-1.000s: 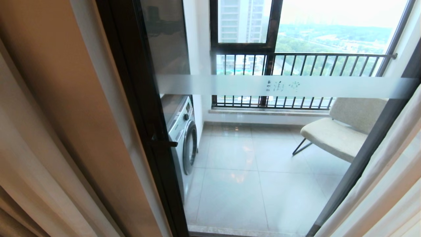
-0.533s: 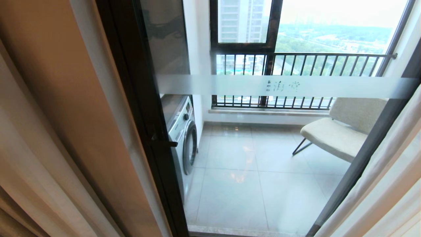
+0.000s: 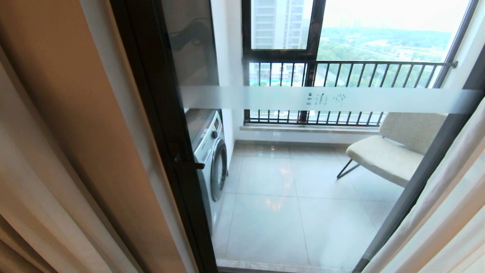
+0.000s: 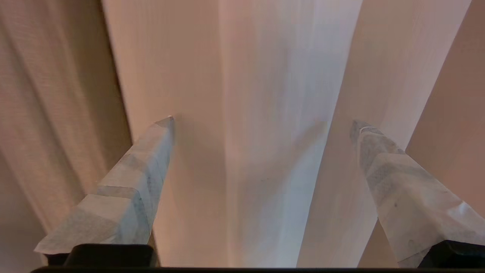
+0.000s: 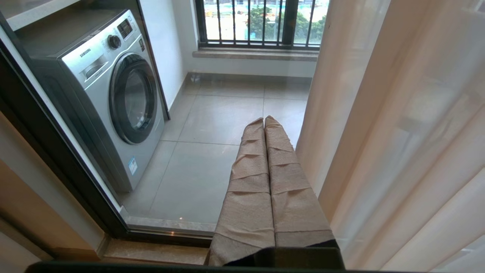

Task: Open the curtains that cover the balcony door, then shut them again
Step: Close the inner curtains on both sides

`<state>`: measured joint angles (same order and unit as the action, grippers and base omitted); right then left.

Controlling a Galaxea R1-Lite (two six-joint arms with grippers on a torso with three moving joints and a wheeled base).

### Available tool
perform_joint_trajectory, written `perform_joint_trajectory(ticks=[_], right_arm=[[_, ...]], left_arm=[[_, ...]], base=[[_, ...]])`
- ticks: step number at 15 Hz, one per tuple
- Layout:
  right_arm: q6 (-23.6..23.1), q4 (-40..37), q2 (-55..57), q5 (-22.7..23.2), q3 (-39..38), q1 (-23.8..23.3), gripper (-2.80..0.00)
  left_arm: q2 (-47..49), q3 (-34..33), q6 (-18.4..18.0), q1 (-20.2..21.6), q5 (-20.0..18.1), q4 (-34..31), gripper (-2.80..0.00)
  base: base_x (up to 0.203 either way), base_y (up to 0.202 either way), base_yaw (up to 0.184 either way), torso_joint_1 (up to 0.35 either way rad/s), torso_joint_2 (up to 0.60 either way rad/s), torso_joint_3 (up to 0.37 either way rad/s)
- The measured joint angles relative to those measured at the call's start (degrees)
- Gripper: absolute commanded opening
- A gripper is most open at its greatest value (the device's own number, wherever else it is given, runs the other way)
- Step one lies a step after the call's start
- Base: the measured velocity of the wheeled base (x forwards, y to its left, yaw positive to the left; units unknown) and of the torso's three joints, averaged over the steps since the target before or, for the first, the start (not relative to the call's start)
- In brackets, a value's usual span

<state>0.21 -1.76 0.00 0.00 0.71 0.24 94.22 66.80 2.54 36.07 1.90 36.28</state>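
Observation:
My left gripper moves toward the curtain's hem first. Both fingers face the curtain's folds, short of its side hem, so closing now would miss it.
The curtains stand drawn apart in the head view: a beige panel bunched at the left and a cream sheer panel at the right. Between them shows the balcony door, glass in a black frame with a frosted strip. My left gripper is open, its taped fingers wide apart right in front of the curtain folds, with nothing between them. My right gripper is shut and empty, beside the sheer curtain. Neither arm shows in the head view.
Behind the glass stand a washing machine at the left and a grey lounge chair at the right on a tiled floor. A window with railing bars is at the back. The door's sill lies low in front.

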Motion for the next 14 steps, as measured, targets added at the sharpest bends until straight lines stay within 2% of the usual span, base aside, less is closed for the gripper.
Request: perform_joint_trajectory(ticks=[11, 12, 14], right_arm=[[0.04, 0.01, 0.0, -0.02, 0.0, 0.0, -2.8], [0.01, 0.01, 0.0, -0.01, 0.0, 0.0, -2.8], [0.01, 0.0, 0.0, 0.0, 0.0, 0.0, -2.8]], left_arm=[[5.67, 0.43, 0.02, -1.04, -0.86, 4.72, 0.0], [5.98, 0.43, 0.05, -1.12, -1.22, 5.28, -2.8], [6.47, 0.43, -0.01, -1.23, -2.01, 5.69, -2.8]], base=[[0.0, 0.0, 0.0, 0.0, 0.0, 0.0], [0.0, 0.0, 0.0, 0.0, 0.0, 0.0], [0.0, 0.0, 0.0, 0.0, 0.0, 0.0]])
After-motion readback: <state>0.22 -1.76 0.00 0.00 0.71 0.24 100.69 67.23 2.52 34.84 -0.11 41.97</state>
